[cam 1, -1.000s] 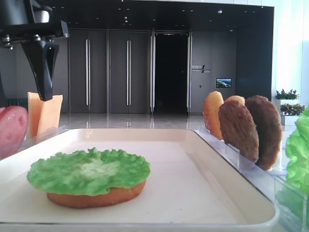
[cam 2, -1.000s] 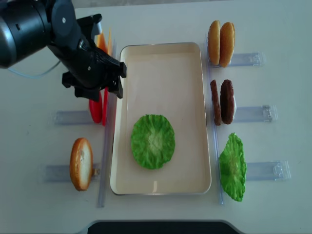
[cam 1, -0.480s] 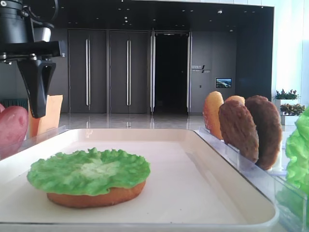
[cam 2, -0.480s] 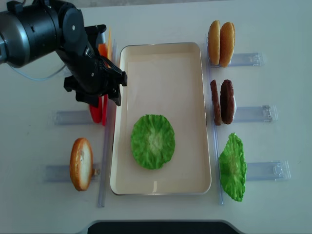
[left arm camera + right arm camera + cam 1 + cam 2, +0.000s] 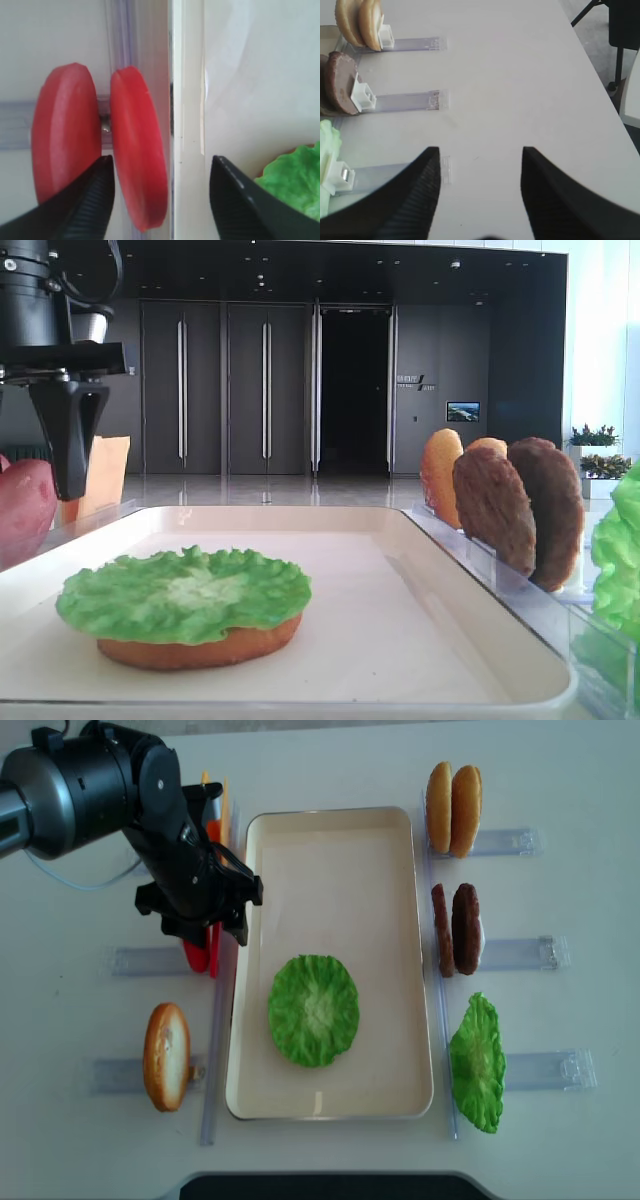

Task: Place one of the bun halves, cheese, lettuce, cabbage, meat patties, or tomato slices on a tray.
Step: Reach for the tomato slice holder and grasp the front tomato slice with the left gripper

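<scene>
Next, my left gripper grabs this slice by its flat sides near the slice's upper edge, as the other tomato slice stands close beside it.
Two red tomato slices (image 5: 65, 130) stand on edge in a clear rack left of the cream tray (image 5: 330, 815). My left gripper (image 5: 162, 162) is open and straddles the right slice (image 5: 137, 150), one finger between the two slices, the other over the tray rim (image 5: 187, 100). From above the left gripper (image 5: 205, 930) hides most of the slices (image 5: 198, 958). On the tray lies a lettuce leaf (image 5: 313, 1010) on top of a bun half (image 5: 200, 648). My right gripper (image 5: 480, 150) is open over bare table.
Cheese slices (image 5: 215, 805) stand behind the left arm. One bun half (image 5: 166, 1055) is at the front left. Right of the tray stand two bun halves (image 5: 452, 795), meat patties (image 5: 457, 928) and a lettuce leaf (image 5: 477, 1062) in clear racks (image 5: 520, 952).
My left gripper has come down over the tomato slices, so its fingers now flank the right slice, and its jaws have narrowed a little. Nothing else moved.
</scene>
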Controlling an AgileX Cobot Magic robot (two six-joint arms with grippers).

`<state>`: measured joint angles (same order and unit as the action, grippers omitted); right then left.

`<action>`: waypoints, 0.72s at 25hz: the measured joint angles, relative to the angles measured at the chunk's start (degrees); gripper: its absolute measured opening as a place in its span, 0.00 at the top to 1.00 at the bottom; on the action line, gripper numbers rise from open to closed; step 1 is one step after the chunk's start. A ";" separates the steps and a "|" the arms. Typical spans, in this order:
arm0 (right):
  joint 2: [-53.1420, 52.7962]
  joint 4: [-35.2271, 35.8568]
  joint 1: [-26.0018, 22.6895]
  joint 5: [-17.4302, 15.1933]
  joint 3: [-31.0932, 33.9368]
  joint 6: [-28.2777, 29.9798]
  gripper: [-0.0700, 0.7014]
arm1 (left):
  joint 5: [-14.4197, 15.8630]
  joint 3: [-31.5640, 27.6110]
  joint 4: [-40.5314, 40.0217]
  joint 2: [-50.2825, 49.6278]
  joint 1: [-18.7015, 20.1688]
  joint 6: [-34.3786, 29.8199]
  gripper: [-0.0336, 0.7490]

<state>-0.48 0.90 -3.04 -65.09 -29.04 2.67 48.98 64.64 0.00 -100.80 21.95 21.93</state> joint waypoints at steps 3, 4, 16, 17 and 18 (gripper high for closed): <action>0.00 0.00 0.00 0.00 0.00 0.00 0.45 | 0.02 0.00 -0.38 0.00 0.00 0.00 0.52; 0.00 0.00 0.00 0.00 0.00 0.00 0.45 | 0.02 0.00 -0.45 0.00 0.00 0.00 0.58; 0.00 -0.01 0.37 0.00 0.00 0.00 0.45 | 2.71 0.61 -1.09 0.00 0.00 -1.92 0.87; 0.00 -0.01 0.37 0.00 0.00 0.00 0.45 | 3.10 0.79 -1.14 0.00 0.00 -1.96 0.87; 0.00 -0.01 0.37 0.00 0.00 0.00 0.45 | 3.71 1.14 -1.18 0.07 0.00 -2.11 0.87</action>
<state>-0.48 0.90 -2.66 -65.09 -29.04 2.67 52.69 65.78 -1.18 -100.73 21.95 19.82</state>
